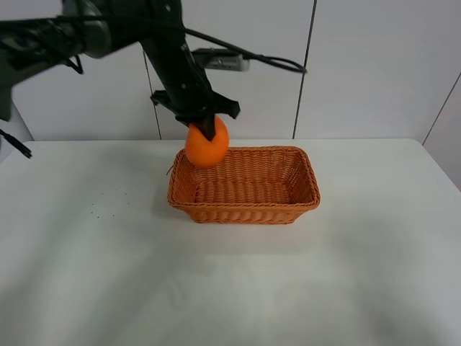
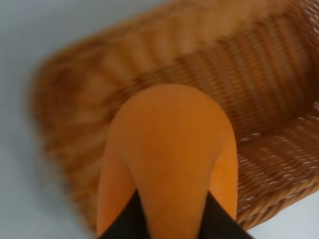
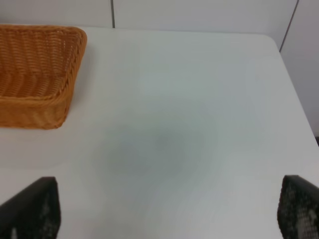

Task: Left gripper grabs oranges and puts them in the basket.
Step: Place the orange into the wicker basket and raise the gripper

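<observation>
The orange hangs above the wicker basket's woven bottom, so my left gripper lowers the orange (image 1: 206, 146) farther into the basket before it lets go.
My left gripper (image 1: 207, 133) is shut on the orange (image 1: 206, 146) and holds it in the air over the left end of the wicker basket (image 1: 245, 214). In the left wrist view the orange (image 2: 169, 149) fills the middle between the two dark fingertips (image 2: 130, 219), with the basket's inside (image 2: 264, 99) below it. The basket holds nothing else. My right gripper (image 3: 164, 211) is open over bare table, to the right of the basket (image 3: 35, 74); it does not show in the high view.
The white table (image 1: 108, 274) spreads around the basket. A white panelled wall (image 1: 360, 65) stands behind it. The left arm and its black cable (image 1: 245, 54) reach in from the upper left.
</observation>
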